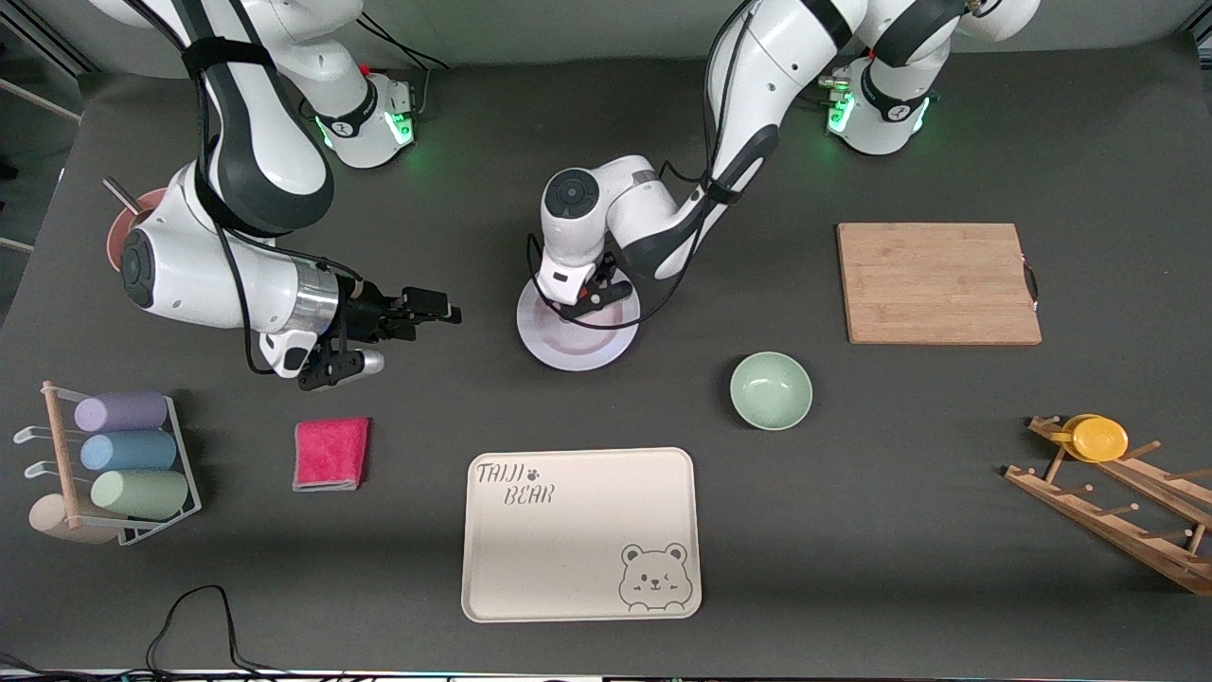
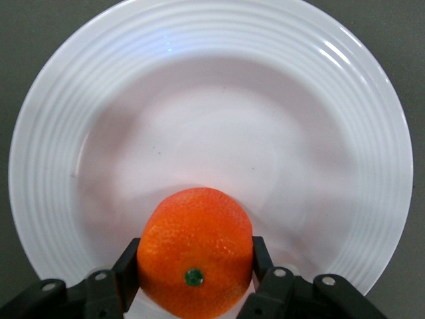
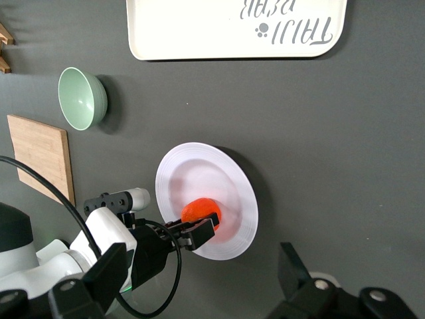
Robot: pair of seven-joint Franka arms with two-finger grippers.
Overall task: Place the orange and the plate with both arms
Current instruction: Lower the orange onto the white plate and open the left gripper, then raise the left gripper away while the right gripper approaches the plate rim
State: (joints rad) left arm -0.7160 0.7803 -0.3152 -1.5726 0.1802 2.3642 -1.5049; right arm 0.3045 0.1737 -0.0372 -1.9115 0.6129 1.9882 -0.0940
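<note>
The left gripper needs to open now, because the orange (image 2: 194,246) is low inside the white plate's rim (image 2: 372,153) in the left wrist view.
The white plate (image 1: 579,356) lies in the middle of the table, farther from the front camera than the cream tray. My left gripper (image 1: 589,292) is over the plate, shut on the orange (image 2: 196,249), with one finger on each side of the fruit. I cannot tell whether the orange touches the plate (image 2: 212,100). The right wrist view shows the orange (image 3: 201,210) over the plate (image 3: 234,171) with an orange glow under it. My right gripper (image 1: 443,311) is open and empty, up in the air toward the right arm's end of the table, beside the plate.
A cream bear tray (image 1: 582,578) lies nearest the front camera, with a pale-green bowl (image 1: 771,390) beside the plate. A wooden board (image 1: 937,282) and a peg rack with a yellow mug (image 1: 1098,438) lie toward the left arm's end. A pink cloth (image 1: 330,453) and a cup rack (image 1: 123,464) lie toward the right arm's end.
</note>
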